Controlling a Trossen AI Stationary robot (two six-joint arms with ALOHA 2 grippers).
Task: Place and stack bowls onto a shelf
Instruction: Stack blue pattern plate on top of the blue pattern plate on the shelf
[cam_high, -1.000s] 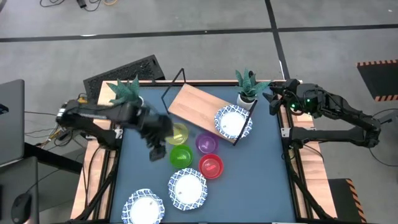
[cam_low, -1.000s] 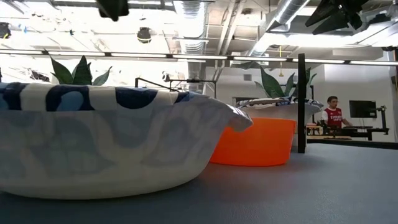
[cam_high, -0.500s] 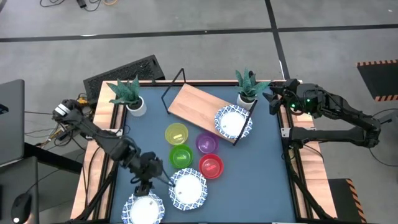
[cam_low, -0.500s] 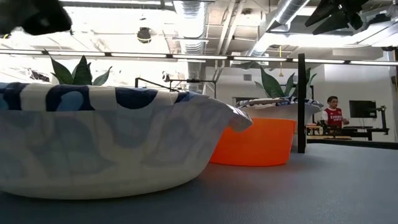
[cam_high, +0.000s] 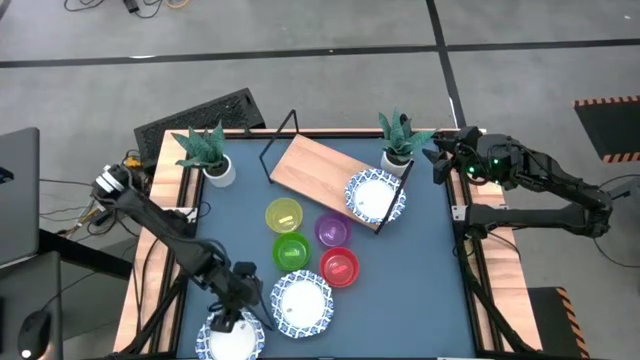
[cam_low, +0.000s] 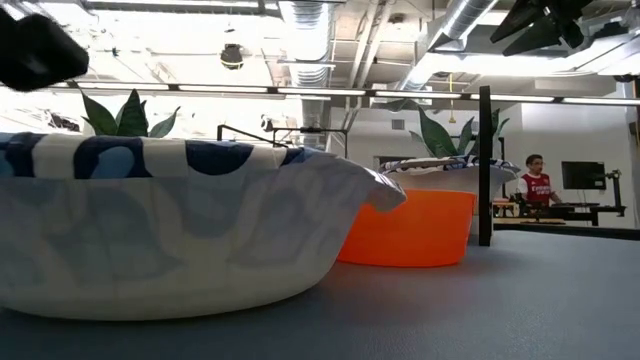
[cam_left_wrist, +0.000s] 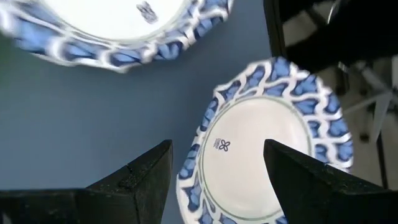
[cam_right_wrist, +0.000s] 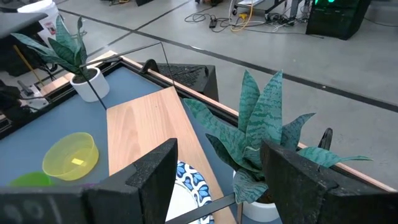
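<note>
The left gripper next needs to grip the white dish by its blue rim (cam_left_wrist: 198, 149) beside the printed logo, to stack the dish on the wooden shelf.
My left gripper (cam_high: 232, 308) hovers open above the near-left white dish (cam_high: 230, 336), which rests on the table by its base. In the left wrist view its fingers stand either side of that dish's blue rim (cam_left_wrist: 199, 155) and touch nothing. A second white dish (cam_high: 300, 301) lies beside it, and a third (cam_high: 375, 195) sits on the wooden shelf (cam_high: 315, 168). The yellow bowl (cam_high: 284, 215), green bowl (cam_high: 291, 250), purple bowl (cam_high: 332, 231) and red bowl (cam_high: 340, 267) stand mid-table. My right gripper (cam_high: 440, 160) waits open at the far right corner.
Two potted plants stand at the far edge, one on the left (cam_high: 207, 152) and one by the shelf's right end (cam_high: 400, 140). The shelf's black wire frame (cam_high: 280, 135) rises at its far left. Bare blue tabletop (cam_high: 420, 290) lies on the near right.
My left arm has swept from above the yellow bowl toward the table's near edge and now hangs over the near-left white dish. No bowl has moved, and my right arm has kept still.
</note>
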